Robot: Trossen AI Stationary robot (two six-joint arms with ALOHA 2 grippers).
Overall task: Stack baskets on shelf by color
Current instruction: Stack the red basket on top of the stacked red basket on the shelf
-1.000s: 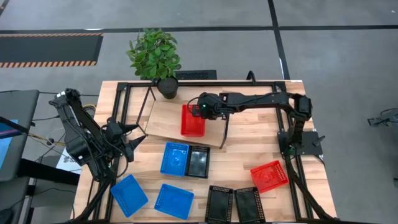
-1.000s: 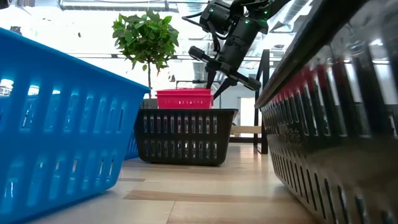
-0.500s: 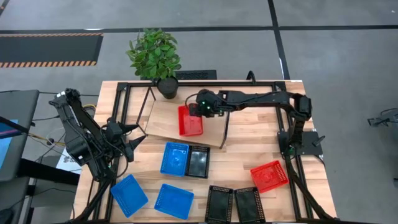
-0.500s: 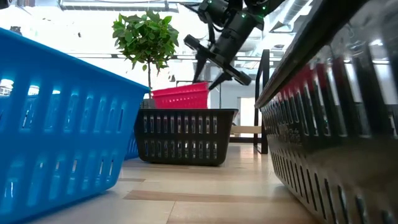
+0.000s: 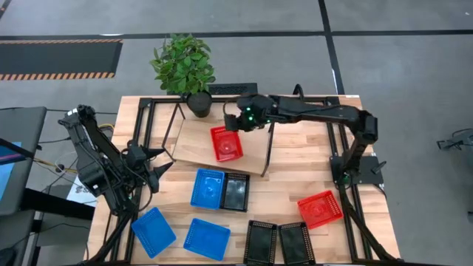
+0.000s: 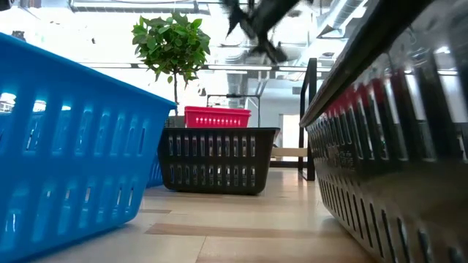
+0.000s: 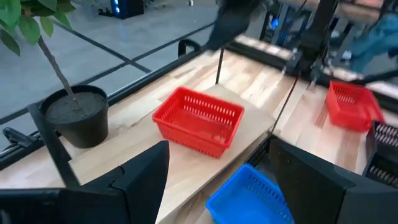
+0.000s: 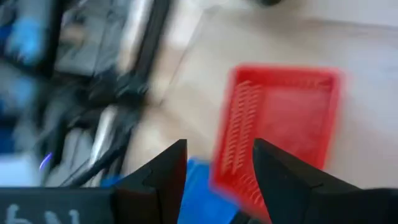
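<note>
The robot's right gripper will grab the loose red basket by its rim, to stack it with the other red basket on the shelf (image 5: 194, 140).
A red basket (image 5: 226, 143) stands flat on its bottom about the middle of the wooden shelf (image 5: 194, 140), a little askew. It also shows in the left wrist view (image 7: 199, 121) and the right wrist view (image 8: 280, 118). My right gripper (image 5: 232, 123) hangs open in the air above the basket's far end and touches nothing; in the low view it is high up (image 6: 252, 29). My left gripper (image 5: 164, 167) waits open at the table's left, near the shelf's left end. A second red basket (image 5: 320, 208) lies near the right edge.
A blue basket (image 5: 208, 188) and a black basket (image 5: 236, 191) lie side by side in front of the shelf. Two more blue baskets (image 5: 154, 230) (image 5: 206, 238) and two black ones (image 5: 260, 242) (image 5: 296, 242) lie along the near edge. A potted plant (image 5: 194, 92) stands at the far edge.
My right gripper was at the red basket's right end and tipped that end up for a moment. It has since come off the basket, risen and drawn back toward the far edge. The basket has dropped flat on the shelf again, turned slightly.
</note>
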